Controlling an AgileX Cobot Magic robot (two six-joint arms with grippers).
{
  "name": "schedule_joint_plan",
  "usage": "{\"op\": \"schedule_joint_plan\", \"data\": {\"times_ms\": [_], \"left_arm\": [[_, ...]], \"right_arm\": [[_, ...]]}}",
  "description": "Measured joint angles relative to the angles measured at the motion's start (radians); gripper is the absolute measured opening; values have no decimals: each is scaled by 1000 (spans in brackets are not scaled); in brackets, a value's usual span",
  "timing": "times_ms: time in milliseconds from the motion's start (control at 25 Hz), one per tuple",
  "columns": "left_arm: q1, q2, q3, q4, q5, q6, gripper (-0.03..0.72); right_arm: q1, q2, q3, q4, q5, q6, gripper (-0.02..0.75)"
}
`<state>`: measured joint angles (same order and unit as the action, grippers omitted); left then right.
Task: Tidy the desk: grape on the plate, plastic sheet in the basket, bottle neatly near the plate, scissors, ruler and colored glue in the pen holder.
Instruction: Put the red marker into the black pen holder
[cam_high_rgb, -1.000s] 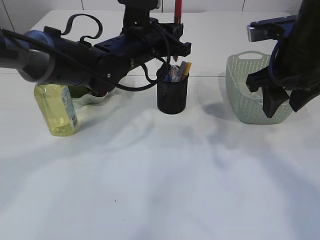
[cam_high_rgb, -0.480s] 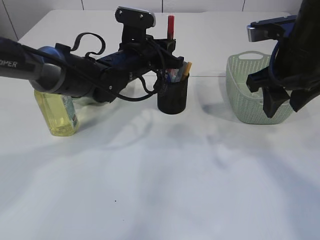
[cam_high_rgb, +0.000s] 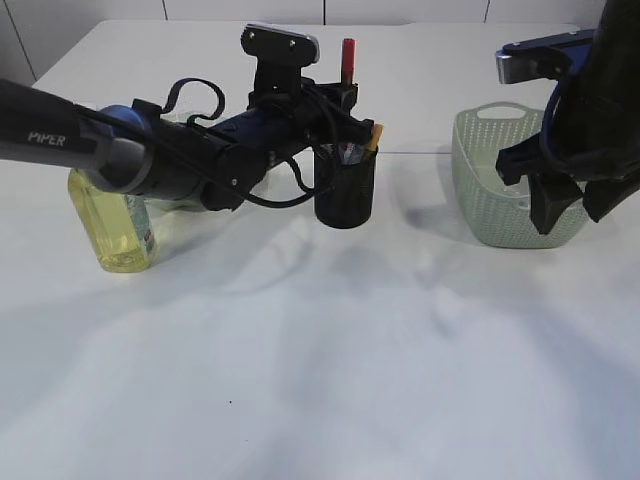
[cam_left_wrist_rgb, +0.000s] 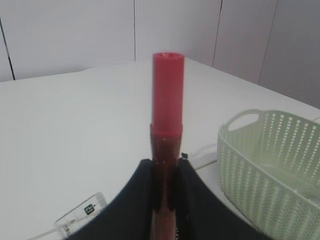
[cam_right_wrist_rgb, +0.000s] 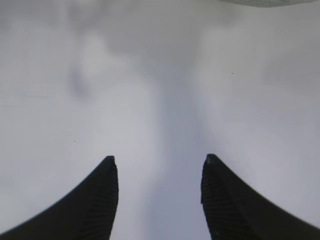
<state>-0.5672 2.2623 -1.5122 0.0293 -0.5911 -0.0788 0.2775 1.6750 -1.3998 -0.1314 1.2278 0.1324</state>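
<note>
My left gripper is holding the red glue stick (cam_high_rgb: 348, 60) upright over the opening of the black pen holder, so it needs to let go of the glue stick now.
My left gripper (cam_high_rgb: 345, 95) is shut on a red pen (cam_high_rgb: 348, 60) and holds it upright just above the black mesh pen holder (cam_high_rgb: 345, 195). In the left wrist view the pen (cam_left_wrist_rgb: 167, 95) stands between the closed jaws (cam_left_wrist_rgb: 166, 172). Several items stick out of the pen holder. A yellow bottle (cam_high_rgb: 110, 220) stands at the left, and a white plate (cam_high_rgb: 190, 198) with something green shows behind my left arm. My right gripper (cam_high_rgb: 565, 205) hangs in front of the green basket (cam_high_rgb: 490, 175). Its jaws (cam_right_wrist_rgb: 157, 165) are open and empty above the white table.
The green basket also shows at the right of the left wrist view (cam_left_wrist_rgb: 270, 160). A small clear plastic item stands in the pen holder and sticks out of it. The table is white throughout.
My left arm has lowered and shifted a little right with the pen, bringing it closer over the pen holder. The right arm has hardly moved.
</note>
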Motion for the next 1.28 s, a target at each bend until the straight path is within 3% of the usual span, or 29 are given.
{"op": "schedule_joint_plan", "data": {"times_ms": [600, 920, 1280], "left_arm": [[0, 0, -1, 0, 29, 0, 109], [0, 0, -1, -2, 40, 0, 191], [0, 0, -1, -2, 70, 0, 211]], "right_arm": [[0, 0, 0, -2, 0, 0, 432], [0, 0, 0, -2, 0, -2, 430], [0, 0, 0, -2, 0, -2, 425]]}}
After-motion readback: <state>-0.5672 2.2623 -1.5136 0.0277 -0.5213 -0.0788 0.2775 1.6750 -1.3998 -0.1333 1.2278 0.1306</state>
